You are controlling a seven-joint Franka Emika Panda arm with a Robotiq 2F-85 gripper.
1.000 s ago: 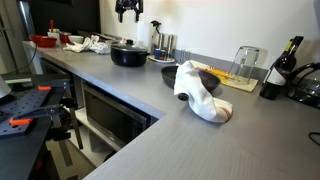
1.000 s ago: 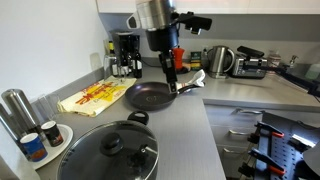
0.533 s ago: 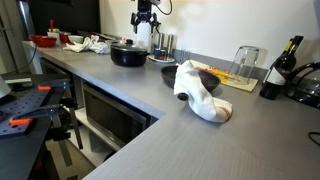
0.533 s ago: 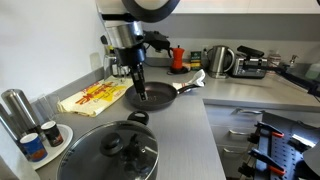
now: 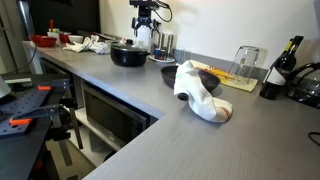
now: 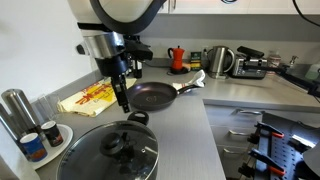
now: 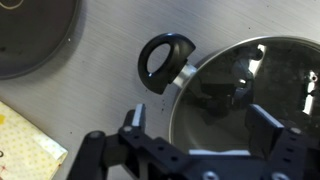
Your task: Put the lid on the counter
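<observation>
The lid's small dark knob is the part my gripper should grab next from above. The lid's rim then stays free, so the lid can be laid flat on the counter.
The lid (image 6: 108,152) is round, greyish and glassy with a small dark knob, and it sits on the black pot. It also shows in an exterior view (image 5: 128,46) and fills the right of the wrist view (image 7: 250,90). My gripper (image 6: 122,98) is open and empty. It hangs above the pot's far rim, apart from the lid, and shows in the other exterior view (image 5: 147,22). In the wrist view its fingers (image 7: 200,125) straddle the lid's edge beside the pot's loop handle (image 7: 165,58). The grey counter (image 6: 190,130) lies all round (image 5: 180,130).
A dark pan (image 6: 152,97) sits just beyond the pot, with a yellowish cloth (image 6: 92,98) beside it. Metal cups (image 6: 12,108) and tins (image 6: 38,140) stand by the wall. A white cloth (image 5: 200,92), small bowls and bottles (image 5: 285,65) sit along the counter.
My gripper has moved down and across to above the pot's far rim. It has stayed open. The lid has not moved.
</observation>
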